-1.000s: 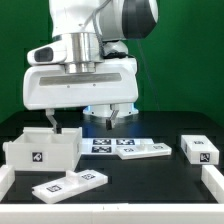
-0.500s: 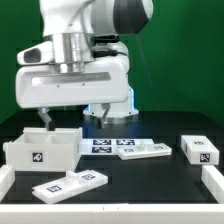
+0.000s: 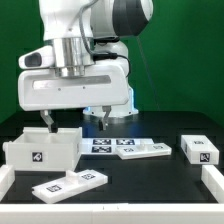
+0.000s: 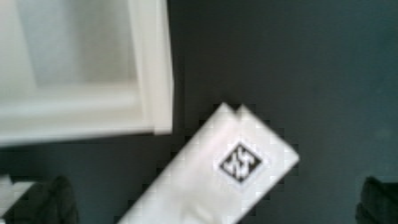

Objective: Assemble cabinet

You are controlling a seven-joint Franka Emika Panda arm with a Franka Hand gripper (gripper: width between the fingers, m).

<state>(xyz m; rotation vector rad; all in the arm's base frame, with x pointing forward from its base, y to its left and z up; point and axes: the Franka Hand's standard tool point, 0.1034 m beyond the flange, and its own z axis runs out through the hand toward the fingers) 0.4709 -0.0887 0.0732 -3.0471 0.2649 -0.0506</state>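
Observation:
The gripper grips the white box by its side (image 3: 80,138) (image 4: 155,70) next, leaving the box's open inside free for assembling the cabinet.
The cabinet's open white box (image 3: 40,150) stands at the exterior view's left, with a tag on its front. A flat white panel (image 3: 70,183) with tags lies in front of it. A white block (image 3: 198,148) lies at the exterior view's right. My gripper (image 3: 74,120) hangs open just above the box's right edge, with one finger (image 3: 45,118) over the box. In the wrist view the box (image 4: 71,60) lies beside a flat white tagged piece (image 4: 222,170), and I cannot tell which piece that is. The gripper (image 4: 210,205) holds nothing.
The marker board (image 3: 125,148) lies on the black table behind the panel, right beside the box. White rim pieces stand at the front left (image 3: 5,180) and front right (image 3: 212,182). A green wall is behind the arm.
The arm and gripper have shifted a little toward the exterior view's left, over the box. The gripper stays open. The parts on the table have not moved.

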